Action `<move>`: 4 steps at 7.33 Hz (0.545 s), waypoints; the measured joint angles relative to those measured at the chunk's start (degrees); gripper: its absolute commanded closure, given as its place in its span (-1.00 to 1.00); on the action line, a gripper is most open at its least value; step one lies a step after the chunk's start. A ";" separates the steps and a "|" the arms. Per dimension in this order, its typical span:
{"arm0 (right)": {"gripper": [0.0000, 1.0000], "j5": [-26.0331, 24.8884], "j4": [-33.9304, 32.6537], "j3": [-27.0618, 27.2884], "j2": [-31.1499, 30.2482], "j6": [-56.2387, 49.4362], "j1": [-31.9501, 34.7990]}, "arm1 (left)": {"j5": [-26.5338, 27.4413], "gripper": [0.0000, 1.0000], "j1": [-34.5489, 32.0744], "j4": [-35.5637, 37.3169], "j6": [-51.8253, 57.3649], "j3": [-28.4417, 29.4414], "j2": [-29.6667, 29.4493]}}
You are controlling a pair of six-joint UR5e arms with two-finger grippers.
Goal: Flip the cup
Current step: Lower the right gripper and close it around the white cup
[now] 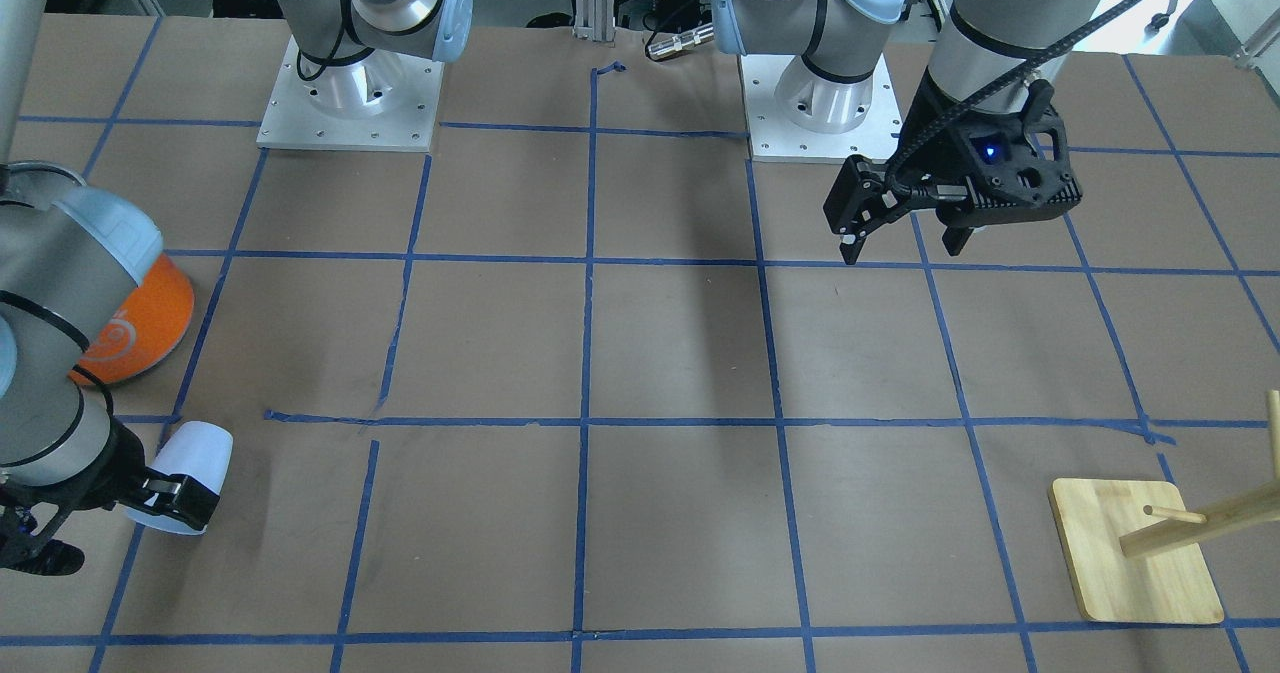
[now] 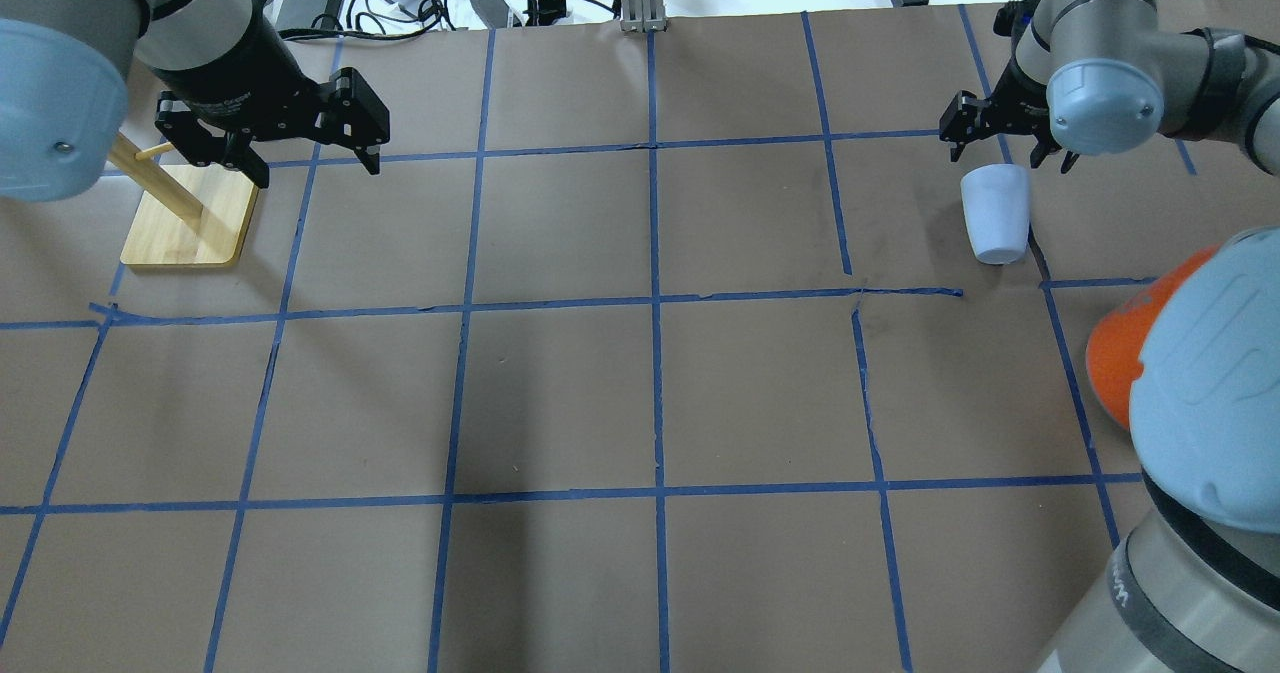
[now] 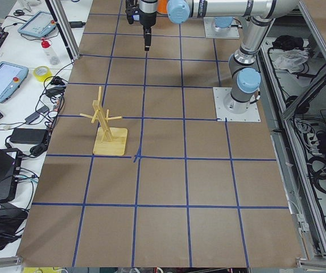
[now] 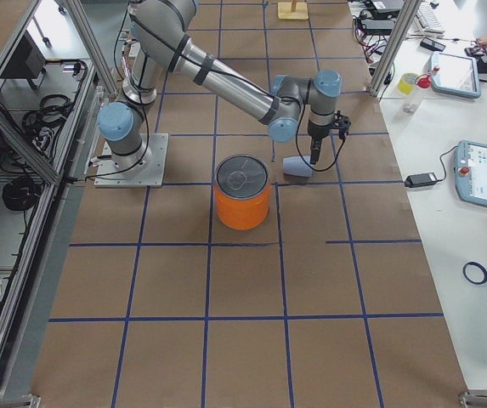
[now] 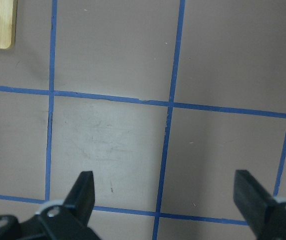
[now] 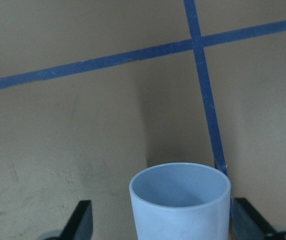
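I need to flip the cup, so my right gripper should next pick up the small pale blue-white cup by its outside below its rim [image 1: 192,463] [image 6: 180,222].
The small pale blue-white cup [image 2: 995,215] lies on its side on the table with its mouth facing away from the robot, at the robot's far right. It also shows in the front view [image 1: 190,453], the right-side view [image 4: 297,167] and the right wrist view [image 6: 180,210]. My right gripper [image 2: 1000,148] points down over it, open, one finger on each side of the rim. In the right wrist view the cup sits close against the right-hand finger [image 6: 250,222] and stands apart from the other. My left gripper [image 2: 318,168] hangs open and empty above the table; it also shows in the left wrist view [image 5: 165,192].
A big orange can [image 4: 243,204] with a silver lid stands just on the robot's side of the cup, partly hidden by the right arm [image 2: 1200,393]. A wooden mug tree [image 2: 190,218] on a square base stands at the far left, next to the left gripper.
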 measured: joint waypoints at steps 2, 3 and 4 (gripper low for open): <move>-1.00 -0.46 -0.67 1.12 0.78 -0.67 -0.39 | 0.03 -1.00 0.03 0.15 -0.01 -0.04 0.01; -1.00 -0.50 -1.43 1.40 1.34 -1.30 -0.63 | 0.03 -1.00 0.03 0.21 -0.01 -0.05 0.01; -1.00 -0.51 -2.40 1.50 2.22 -1.62 -0.84 | 0.03 -1.00 0.06 0.24 -0.01 -0.05 -0.08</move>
